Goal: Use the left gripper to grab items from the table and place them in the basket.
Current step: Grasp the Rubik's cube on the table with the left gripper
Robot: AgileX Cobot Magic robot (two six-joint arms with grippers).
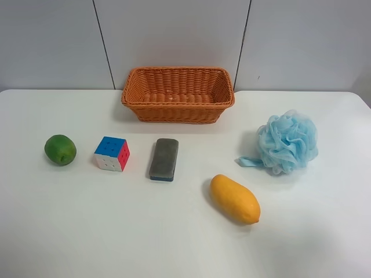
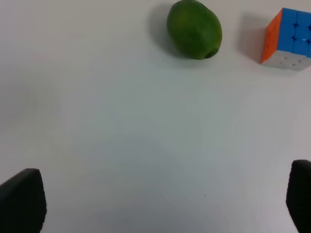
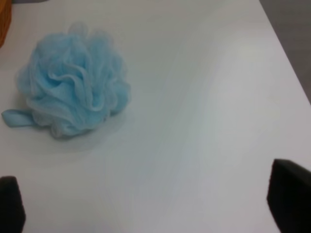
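Observation:
I will next have my left gripper take hold of the puzzle cube (image 1: pixel 112 153) by its upper sides, so that the cube can go into the wicker basket (image 1: pixel 177 94).
The orange-brown wicker basket (image 1: pixel 177 94) stands empty at the back of the white table (image 1: pixel 116 231). In front of it lie a green fruit (image 1: pixel 60 149), a puzzle cube (image 1: pixel 112 153), a grey-and-blue eraser (image 1: pixel 164 158), an orange mango (image 1: pixel 234 198) and a light-blue bath puff (image 1: pixel 287 142). No arm shows in the exterior high view. My left gripper (image 2: pixel 160 206) is open and empty over bare table, well short of the green fruit (image 2: pixel 194 29) and the cube (image 2: pixel 289 39). My right gripper (image 3: pixel 150 206) is open and empty, apart from the puff (image 3: pixel 73 77).
A grey panelled wall (image 1: pixel 174 35) rises behind the table. The table's side edge (image 3: pixel 284 53) runs close to the right gripper. The basket's corner (image 3: pixel 4 22) just shows in the right wrist view.

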